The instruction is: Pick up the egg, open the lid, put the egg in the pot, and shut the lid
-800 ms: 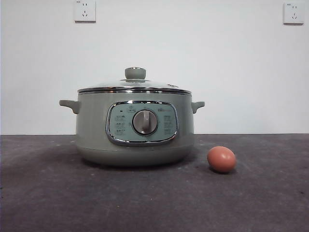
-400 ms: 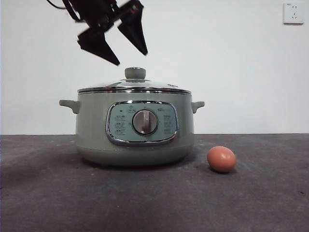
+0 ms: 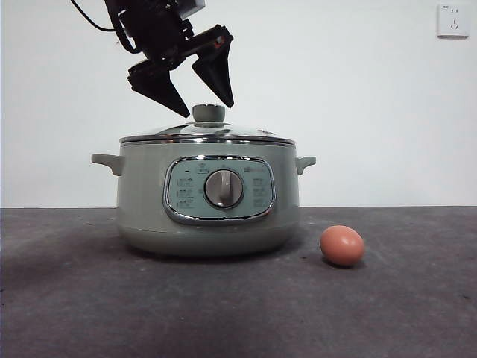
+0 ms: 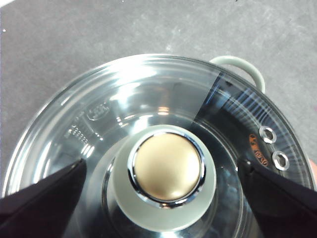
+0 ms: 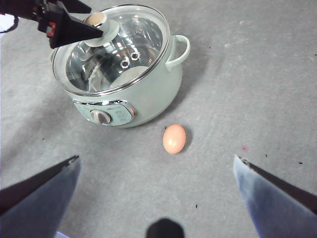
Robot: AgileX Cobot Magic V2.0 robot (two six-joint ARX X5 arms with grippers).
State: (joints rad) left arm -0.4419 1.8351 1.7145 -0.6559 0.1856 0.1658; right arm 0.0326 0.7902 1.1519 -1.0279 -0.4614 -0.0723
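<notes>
The pot needs to be opened next, so my left gripper needs to grab the glass lid by its round knob (image 4: 166, 168).
The sage-green pot (image 3: 141, 201) stands on the table with its glass lid (image 3: 223, 133) on. My left gripper (image 3: 209, 112) hangs open just over the lid's knob (image 3: 209, 113), one jaw on each side and neither touching. In the left wrist view the knob (image 4: 167, 171) sits between the spread fingers (image 4: 44, 203). The brown egg (image 3: 342, 245) lies on the table to the right of the pot, apart from it. My right gripper (image 5: 156, 158) is open and empty, high above the table; its view shows the pot (image 5: 148, 99), the egg (image 5: 174, 138) and the left gripper (image 5: 74, 29).
The dark grey tabletop (image 3: 89, 313) stretches around the pot. A white wall stands close behind, with a socket (image 3: 453, 20) at the upper right. The pot's side handles (image 3: 305, 162) stick out on both sides.
The left gripper came into view from the upper left and has dropped down to straddle the lid's knob. Pot, lid and egg have not moved.
</notes>
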